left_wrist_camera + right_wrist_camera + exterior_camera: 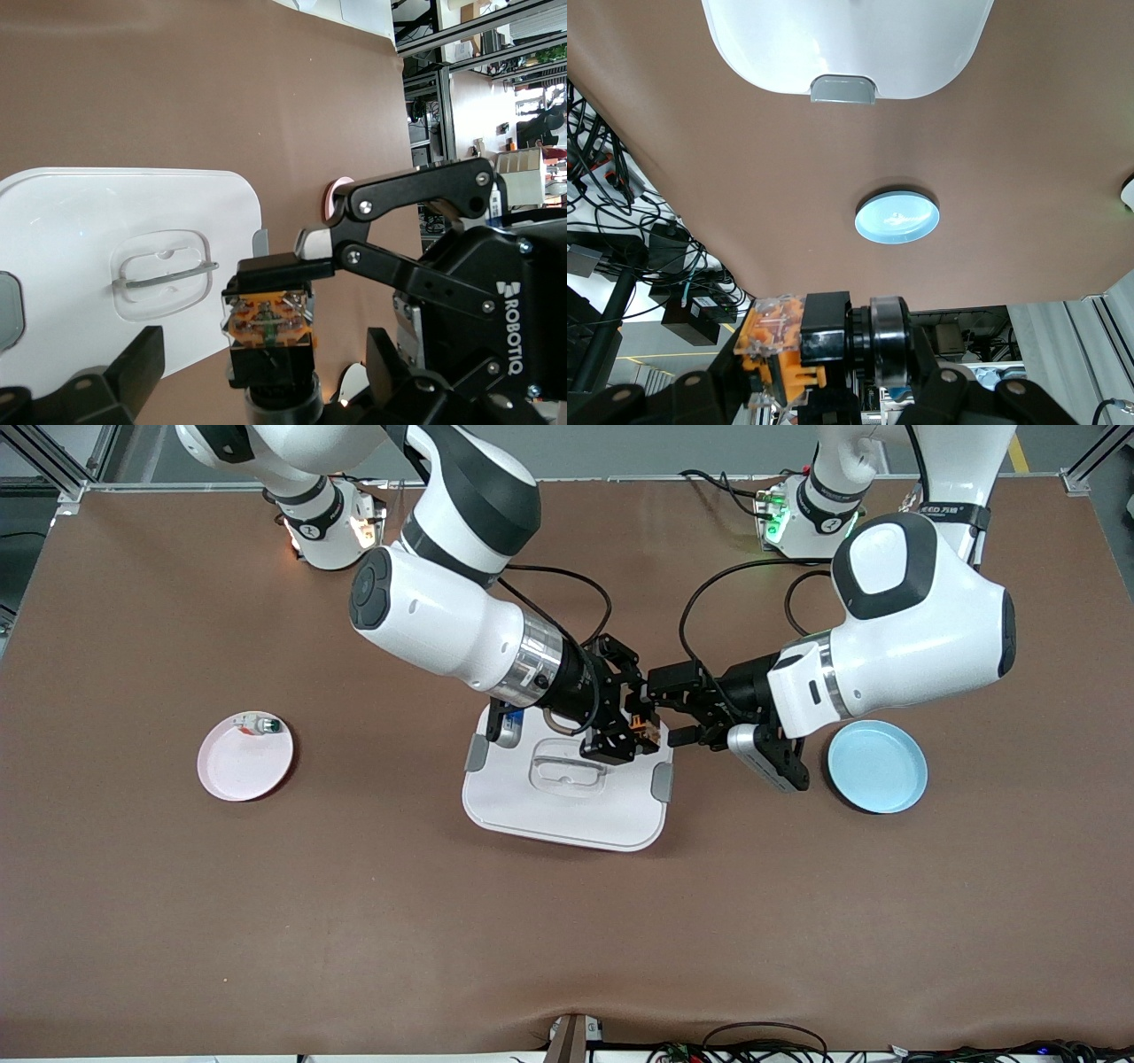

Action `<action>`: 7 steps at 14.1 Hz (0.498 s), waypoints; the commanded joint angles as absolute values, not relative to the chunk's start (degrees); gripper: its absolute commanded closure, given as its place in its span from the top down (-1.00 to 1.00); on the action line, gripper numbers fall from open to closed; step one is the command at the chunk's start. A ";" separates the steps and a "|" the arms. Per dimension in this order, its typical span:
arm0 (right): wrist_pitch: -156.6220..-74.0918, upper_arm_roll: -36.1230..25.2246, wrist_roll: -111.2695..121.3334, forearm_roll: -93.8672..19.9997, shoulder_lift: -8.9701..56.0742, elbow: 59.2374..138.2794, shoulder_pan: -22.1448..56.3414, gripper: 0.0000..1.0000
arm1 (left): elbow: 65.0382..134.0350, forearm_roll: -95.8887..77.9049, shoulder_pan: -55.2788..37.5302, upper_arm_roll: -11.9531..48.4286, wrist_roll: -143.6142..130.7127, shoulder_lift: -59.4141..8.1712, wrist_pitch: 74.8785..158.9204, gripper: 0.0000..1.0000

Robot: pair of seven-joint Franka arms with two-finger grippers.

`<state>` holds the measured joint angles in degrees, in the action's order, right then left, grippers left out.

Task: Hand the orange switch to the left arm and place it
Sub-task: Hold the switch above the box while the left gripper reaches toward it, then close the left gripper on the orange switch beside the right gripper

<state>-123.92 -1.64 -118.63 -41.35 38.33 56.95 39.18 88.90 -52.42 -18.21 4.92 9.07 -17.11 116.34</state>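
Note:
The orange switch needs to go to the blue plate, so the left gripper should next grab it by its black body.
The orange switch, black with an orange and clear end, is held in the air over the edge of the white box at the left arm's end. My right gripper is shut on it, and the right wrist view shows it across the fingers. My left gripper is open, one finger on each side of the switch, with gaps on both sides. The box lid also shows in the left wrist view and the right wrist view.
A blue plate lies on the brown table toward the left arm's end and shows in the right wrist view. A pink plate toward the right arm's end holds a tiny white-and-green component.

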 commanded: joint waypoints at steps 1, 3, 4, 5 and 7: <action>-124.01 -2.02 -119.79 -42.19 40.25 53.88 39.64 -1.00 | 87.89 -53.53 -18.28 4.83 9.93 -17.75 116.89 1.00; -124.19 -2.02 -119.71 -42.19 40.25 53.88 39.64 -1.00 | 87.89 -53.61 -18.28 4.92 9.84 -17.67 116.89 0.31; -124.62 -1.93 -119.71 -42.27 40.25 53.88 39.64 -1.00 | 87.89 -53.70 -18.28 4.92 9.84 -17.67 116.89 -0.08; -124.63 -1.93 -119.71 -42.19 40.25 53.88 39.64 -1.00 | 87.89 -53.61 -18.28 4.92 9.76 -17.67 116.89 -0.37; -124.72 -1.93 -119.71 -42.19 40.25 53.88 39.64 -1.00 | 87.89 -53.44 -18.19 4.83 9.76 -17.67 116.89 -0.91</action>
<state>-124.34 -1.64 -118.64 -41.35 38.79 56.50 39.18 88.87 -52.42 -18.16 4.91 9.07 -17.11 116.42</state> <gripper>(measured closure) 0.273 0.361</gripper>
